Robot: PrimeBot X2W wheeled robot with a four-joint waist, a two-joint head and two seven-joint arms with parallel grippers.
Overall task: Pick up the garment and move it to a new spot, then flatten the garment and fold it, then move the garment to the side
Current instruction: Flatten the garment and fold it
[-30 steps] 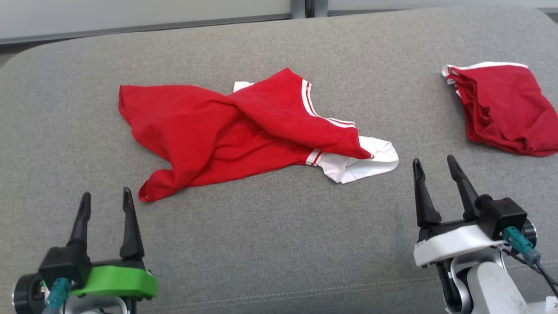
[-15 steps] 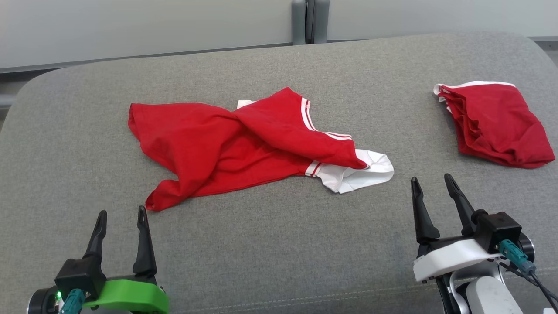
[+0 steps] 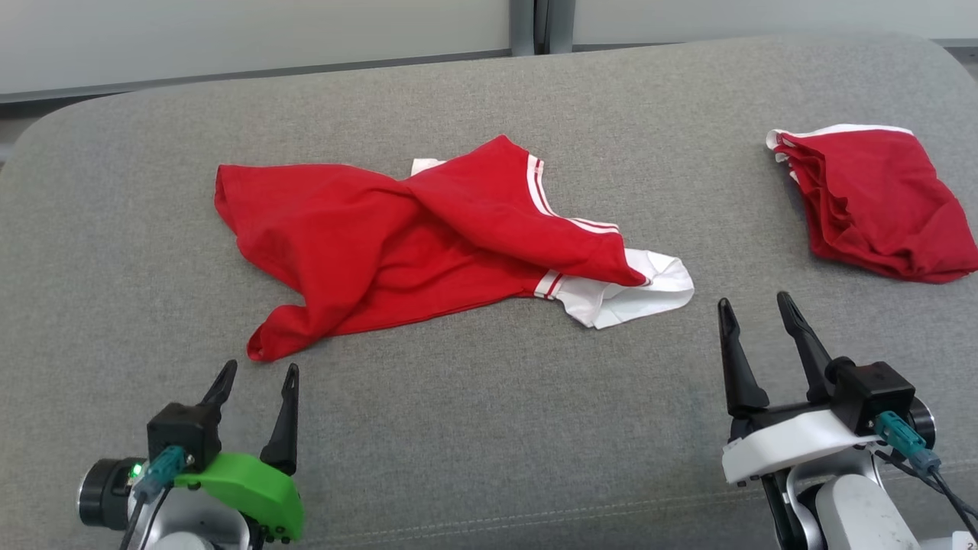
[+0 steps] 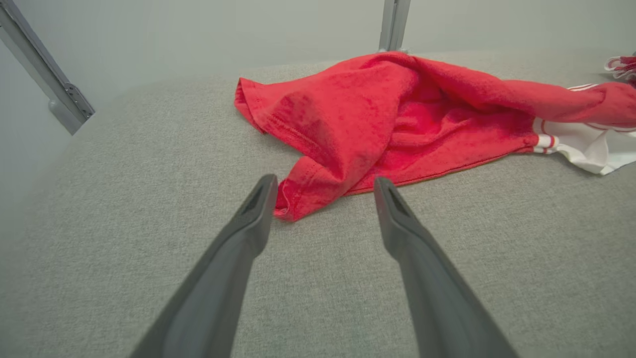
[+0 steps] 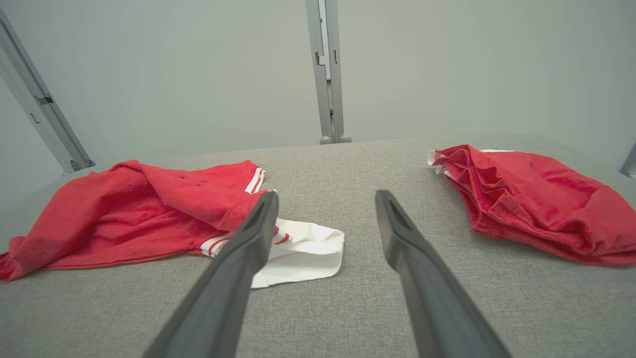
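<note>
My left gripper grabs the garment's near lower corner [image 3: 267, 343] [image 4: 293, 203] next, since it sticks out in a raised fold while the rest lies slack.
The garment [image 3: 428, 237], a red shirt with white striped sleeves, lies crumpled in the middle of the grey padded surface [image 3: 489, 428]. My left gripper [image 3: 260, 372] is open just short of the garment's near left corner, with nothing between its fingers. In the left wrist view that corner of the garment [image 4: 377, 114] lies right beyond the left gripper [image 4: 324, 181]. My right gripper [image 3: 754, 302] is open and empty, a little to the right of the white sleeve [image 3: 642, 294]. In the right wrist view the garment [image 5: 149, 214] lies left of the right gripper [image 5: 326, 196].
A second red garment [image 3: 871, 198], bunched into a compact pile, lies at the far right near the surface's edge; it is also in the right wrist view [image 5: 526, 204]. A pale wall with a metal post [image 3: 535, 23] stands behind the surface. Bare grey fabric stretches along the front.
The head camera has shifted slightly. My left gripper has moved right and forward, turning, so its tips now sit just below the garment's near left corner. The right gripper has barely moved.
</note>
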